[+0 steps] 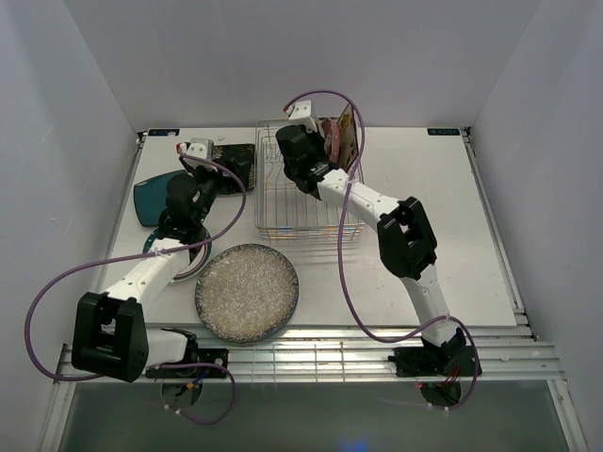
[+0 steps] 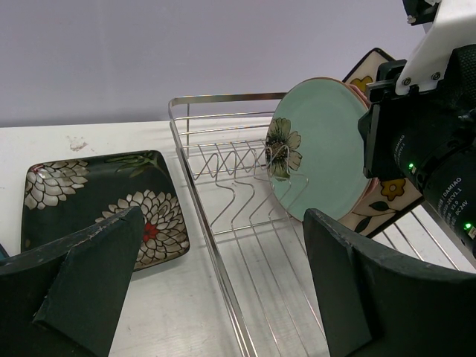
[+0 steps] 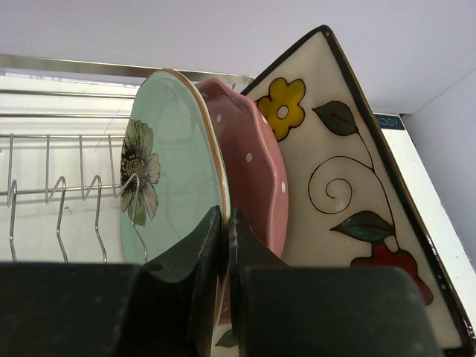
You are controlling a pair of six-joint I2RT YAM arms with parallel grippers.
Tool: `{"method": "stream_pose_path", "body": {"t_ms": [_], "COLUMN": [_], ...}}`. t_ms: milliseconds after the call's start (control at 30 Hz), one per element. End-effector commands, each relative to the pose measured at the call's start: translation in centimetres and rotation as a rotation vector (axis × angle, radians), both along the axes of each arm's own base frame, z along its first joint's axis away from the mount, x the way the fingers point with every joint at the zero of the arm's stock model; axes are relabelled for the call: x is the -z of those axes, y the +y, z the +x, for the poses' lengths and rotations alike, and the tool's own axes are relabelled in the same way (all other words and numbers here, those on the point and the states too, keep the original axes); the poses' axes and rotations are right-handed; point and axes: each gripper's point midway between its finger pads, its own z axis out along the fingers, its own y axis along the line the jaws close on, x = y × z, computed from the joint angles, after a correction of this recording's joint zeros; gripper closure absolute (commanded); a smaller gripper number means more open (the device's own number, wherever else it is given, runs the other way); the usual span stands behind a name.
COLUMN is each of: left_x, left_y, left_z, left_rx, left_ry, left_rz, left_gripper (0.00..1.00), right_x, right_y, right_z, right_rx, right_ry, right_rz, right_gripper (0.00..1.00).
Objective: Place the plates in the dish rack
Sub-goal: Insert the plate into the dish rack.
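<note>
The mint plate [image 3: 175, 171] stands on edge among the dish rack's wires, so it is time to open my right gripper now.
The silver wire dish rack [image 1: 303, 209] stands at the table's middle back. The cream floral square plate [image 3: 349, 186], the pink dotted plate [image 3: 256, 160] and the mint green floral plate [image 3: 175, 171] stand on edge at its far right end. My right gripper [image 3: 227, 223] is shut on the mint plate's lower rim; it also shows in the top view [image 1: 320, 158]. My left gripper [image 2: 223, 223] is open and empty, raised high to the left of the rack. The black floral square plate [image 2: 97, 208] lies flat just to its left.
The large grey speckled plate [image 1: 247, 292] lies in front of the rack. The teal plate [image 1: 155, 198] lies at far left. A white teal-rimmed plate [image 1: 188, 266] shows partly under my left arm. Several rack tines [image 2: 238, 175] left of the mint plate hold nothing.
</note>
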Motion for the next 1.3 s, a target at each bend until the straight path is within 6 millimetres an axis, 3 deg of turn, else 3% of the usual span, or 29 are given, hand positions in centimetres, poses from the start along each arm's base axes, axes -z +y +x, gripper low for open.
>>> {"method": "stream_pose_path", "body": {"t_ms": [0, 67, 200, 367, 700, 833, 867, 900, 933, 1100, 1200, 1233, 1267], "left_x": [-1.1, -1.1, -1.1, -1.1, -1.2, -1.1, -1.0, -0.9, -0.9, -0.6, -0.5, -0.4, -0.5], "left_y": [0.0, 0.0, 0.0, 0.0, 0.2, 0.2, 0.2, 0.2, 0.2, 0.3, 0.5, 0.5, 0.5], "left_z": [-0.4, -0.4, -0.4, -0.4, -0.5, -0.3, -0.3, -0.2, -0.2, 0.1, 0.2, 0.2, 0.2], "left_rx": [0.011, 0.009, 0.011, 0.012, 0.001, -0.002, -0.002, -0.002, -0.005, -0.011, -0.02, -0.02, -0.02], "left_ry": [-0.035, -0.036, -0.035, -0.035, -0.04, -0.036, -0.035, -0.032, -0.032, -0.026, -0.025, -0.025, -0.027], "left_rz": [-0.002, -0.002, -0.002, -0.002, -0.001, 0.002, 0.003, 0.004, 0.004, 0.01, 0.017, 0.02, 0.024], "left_gripper": [0.02, 0.02, 0.02, 0.02, 0.02, 0.02, 0.02, 0.02, 0.02, 0.02, 0.02, 0.02, 0.02], "right_x": [-2.4, -2.2, -2.5, -3.0, -5.4, -7.9, -6.4, -6.5, -8.6, -8.1, -8.1, -6.6, -6.4], "right_y": [0.0, 0.1, 0.1, -0.1, -0.9, -1.9, -2.2, -2.4, -2.5, -4.8, -5.2, -5.0, -5.1], "right_z": [0.7, 0.7, 0.7, 0.6, -1.0, -3.0, -3.7, -4.2, -5.1, -8.8, -10.5, -11.2, -11.6], "right_rx": [0.038, 0.038, 0.035, 0.039, 0.005, -0.01, -0.021, -0.031, -0.069, -0.104, -0.122, -0.142, -0.151], "right_ry": [-0.099, -0.096, -0.099, -0.106, -0.106, -0.136, -0.112, -0.118, -0.156, -0.16, -0.171, -0.145, -0.142], "right_rz": [0.102, 0.101, 0.104, 0.108, 0.152, 0.213, 0.199, 0.219, 0.276, 0.355, 0.435, 0.433, 0.438], "right_gripper": [0.9, 0.89, 0.75, 0.68, 0.67, 0.68, 0.68, 0.68, 0.67, 0.63, 0.6, 0.59, 0.55]}}
